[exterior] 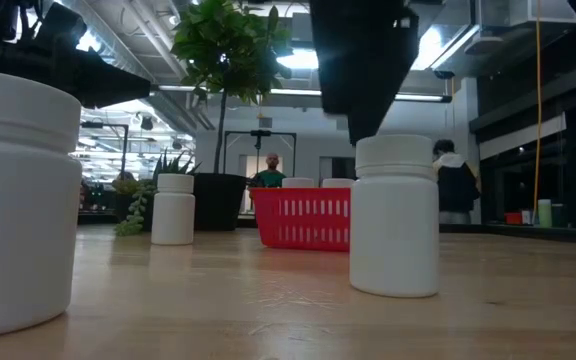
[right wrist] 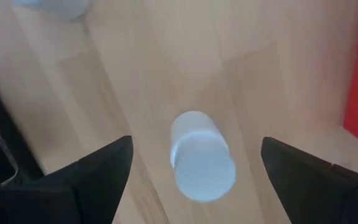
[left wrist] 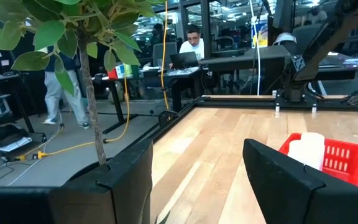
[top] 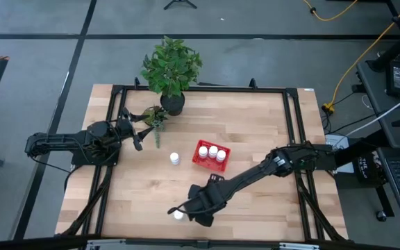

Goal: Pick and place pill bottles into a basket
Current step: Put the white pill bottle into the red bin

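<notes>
My right gripper comes down next before closing on the bottle's white cap (top: 178, 215), since its fingers stop above the cap.
The red basket (top: 210, 154) stands mid-table with three white pill bottles (top: 212, 151) upright in it. One bottle (top: 175, 159) stands on the table left of the basket. Another bottle (top: 178, 215) stands near the table's near edge. My right gripper (top: 184, 210) hovers over that bottle, open. In the right wrist view its fingers stand on either side of the bottle (right wrist: 201, 160), apart from it. A further bottle (exterior: 16, 205) stands close to the low camera. My left gripper (top: 142, 136) is open and empty at the far left by the plant.
A black pot with a leafy plant (top: 171, 69) stands at the table's far edge, with a small succulent (top: 155, 119) beside my left gripper. A black frame rail (top: 294, 132) runs around the table. People sit in the room beyond (left wrist: 193, 42).
</notes>
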